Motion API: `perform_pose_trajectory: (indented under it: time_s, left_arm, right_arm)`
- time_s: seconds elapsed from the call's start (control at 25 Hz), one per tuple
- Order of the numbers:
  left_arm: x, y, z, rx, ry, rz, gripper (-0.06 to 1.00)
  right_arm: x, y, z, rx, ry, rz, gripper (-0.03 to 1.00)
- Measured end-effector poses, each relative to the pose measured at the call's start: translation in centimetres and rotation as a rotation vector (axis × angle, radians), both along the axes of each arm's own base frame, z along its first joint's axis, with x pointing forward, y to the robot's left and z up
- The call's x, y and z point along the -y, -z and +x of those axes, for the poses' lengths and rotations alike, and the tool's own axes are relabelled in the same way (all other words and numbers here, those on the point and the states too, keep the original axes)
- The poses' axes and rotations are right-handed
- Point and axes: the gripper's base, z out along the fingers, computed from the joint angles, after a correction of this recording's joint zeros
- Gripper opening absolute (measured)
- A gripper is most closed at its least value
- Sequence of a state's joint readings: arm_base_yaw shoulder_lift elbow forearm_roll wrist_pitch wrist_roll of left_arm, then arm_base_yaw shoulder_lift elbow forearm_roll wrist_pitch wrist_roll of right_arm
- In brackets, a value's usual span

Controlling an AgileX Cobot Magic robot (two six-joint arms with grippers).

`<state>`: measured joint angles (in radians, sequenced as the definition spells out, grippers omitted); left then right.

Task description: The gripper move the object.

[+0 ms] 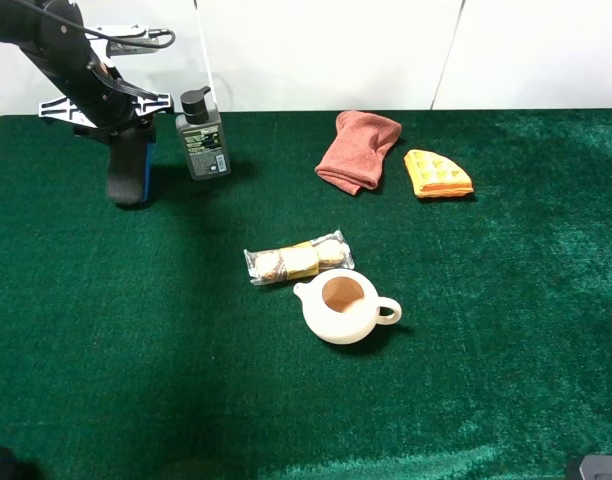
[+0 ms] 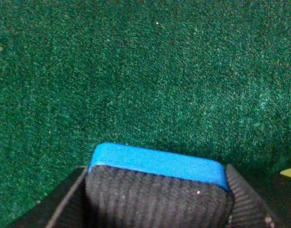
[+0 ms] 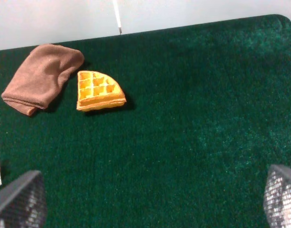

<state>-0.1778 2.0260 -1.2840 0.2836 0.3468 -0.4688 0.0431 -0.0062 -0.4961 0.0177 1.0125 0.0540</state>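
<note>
I should open my left gripper: the lower end of the felt block (image 2: 157, 185) meets the green cloth, so the block would rest there.
The object (image 1: 130, 167) is an oblong dark grey felt block with a blue base. It hangs on end from my left gripper (image 1: 126, 150) at the far left of the table, its lower end at or just above the green cloth. In the left wrist view the block (image 2: 157, 185) sits between the two black fingers (image 2: 64, 204), blue base facing away. My right gripper (image 3: 145, 199) is open, with only its two fingertips showing at the frame's lower corners, and holds nothing.
A grey pump bottle (image 1: 202, 138) stands right beside the held block. A brown cloth (image 1: 358, 148) and a waffle piece (image 1: 436, 174) lie at the back. A packet of biscuits (image 1: 299, 259) and a cream teapot (image 1: 343, 306) sit mid-table.
</note>
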Motion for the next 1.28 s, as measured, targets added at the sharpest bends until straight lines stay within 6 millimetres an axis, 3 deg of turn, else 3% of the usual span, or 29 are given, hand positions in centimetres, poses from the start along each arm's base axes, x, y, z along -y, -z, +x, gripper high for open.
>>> perform_pose_trajectory:
  time_s: [0.28, 0.44, 0.56, 1.12, 1.28]
  left_arm:
    - [0.0, 0.0, 0.0, 0.000, 0.000, 0.000, 0.59]
    - [0.0, 0.0, 0.0, 0.000, -0.004, -0.003, 0.72]
    - [0.0, 0.0, 0.0, 0.000, -0.005, -0.004, 0.76]
    - [-0.3, 0.3, -0.7, -0.079, -0.021, 0.023, 0.77]
    - [-0.5, -0.6, -1.1, -0.102, -0.033, 0.034, 0.77]
  right_arm:
    - [0.0, 0.0, 0.0, 0.000, 0.000, 0.000, 0.70]
    - [0.0, 0.0, 0.0, -0.001, 0.000, 0.000, 0.70]
    - [0.0, 0.0, 0.0, -0.001, 0.000, 0.000, 0.70]
    - [0.0, 0.0, 0.0, -0.001, 0.000, 0.000, 0.70]
    - [0.0, 0.0, 0.0, -0.001, 0.000, 0.000, 0.70]
